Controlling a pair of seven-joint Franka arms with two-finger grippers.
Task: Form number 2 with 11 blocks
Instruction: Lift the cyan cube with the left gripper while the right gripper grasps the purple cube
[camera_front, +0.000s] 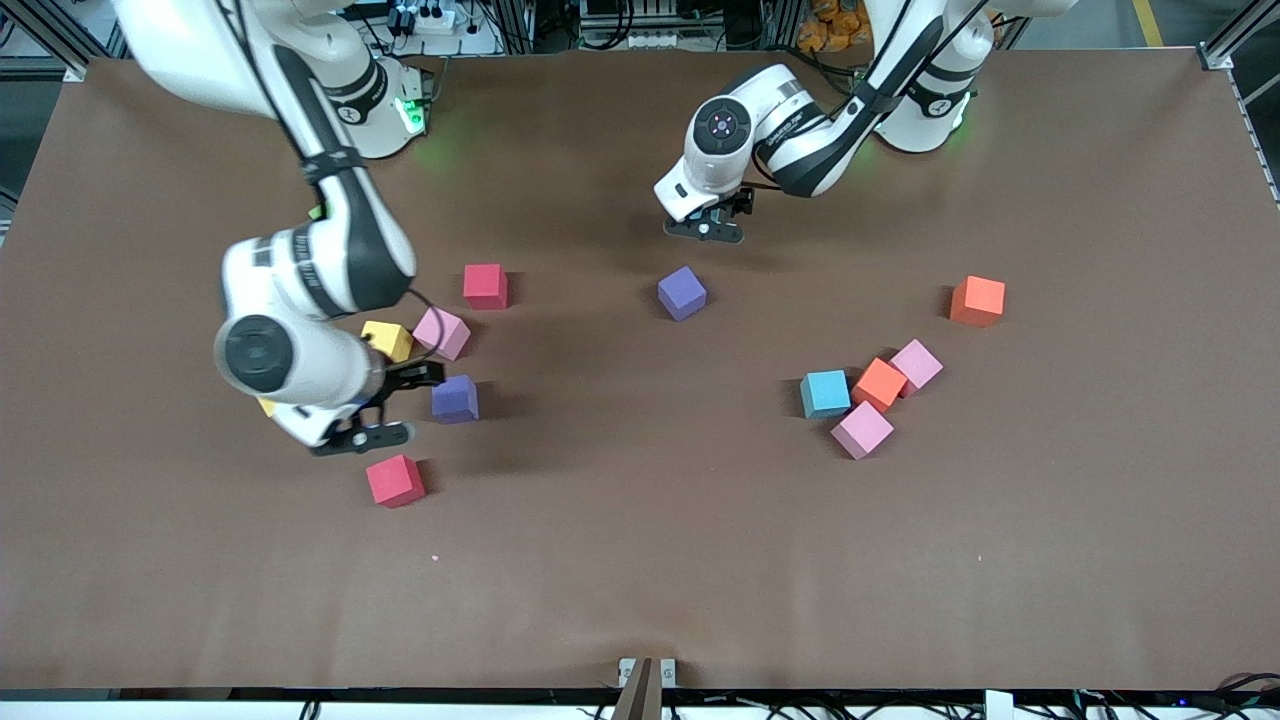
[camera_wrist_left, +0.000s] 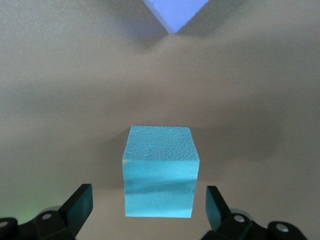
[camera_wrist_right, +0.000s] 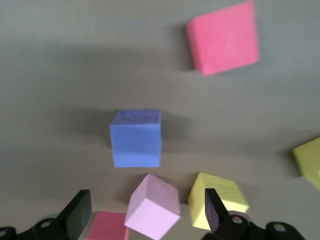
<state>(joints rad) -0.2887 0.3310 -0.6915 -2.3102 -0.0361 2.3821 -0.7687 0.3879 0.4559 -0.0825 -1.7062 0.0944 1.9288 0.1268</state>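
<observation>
My right gripper grabs the purple cube beside the pink cube (camera_front: 441, 334) by the purple cube's opposite sides next, to form the block numeral.
The cubes lie scattered. My left gripper (camera_front: 705, 228) hangs open low over a light blue cube (camera_wrist_left: 159, 172) that sits on the table between its fingers (camera_wrist_left: 148, 197), touching neither. The arm hides that cube in the front view. A purple cube (camera_front: 682, 293) lies just nearer the camera. My right gripper (camera_front: 385, 408) is open and empty above a cluster: pink (camera_front: 441, 332), yellow (camera_front: 388, 340), purple (camera_front: 455, 398) and two red cubes (camera_front: 485, 286) (camera_front: 395, 480). In the right wrist view the pink cube (camera_wrist_right: 152, 206) shows between the fingers (camera_wrist_right: 146, 200), below them.
Toward the left arm's end lie an orange cube (camera_front: 977, 300) and a tight group: light blue (camera_front: 825, 393), orange-red (camera_front: 879, 383), two pink (camera_front: 916, 365) (camera_front: 862, 429). A yellow-green cube (camera_wrist_right: 310, 160) shows at the edge of the right wrist view. Brown table (camera_front: 640, 560).
</observation>
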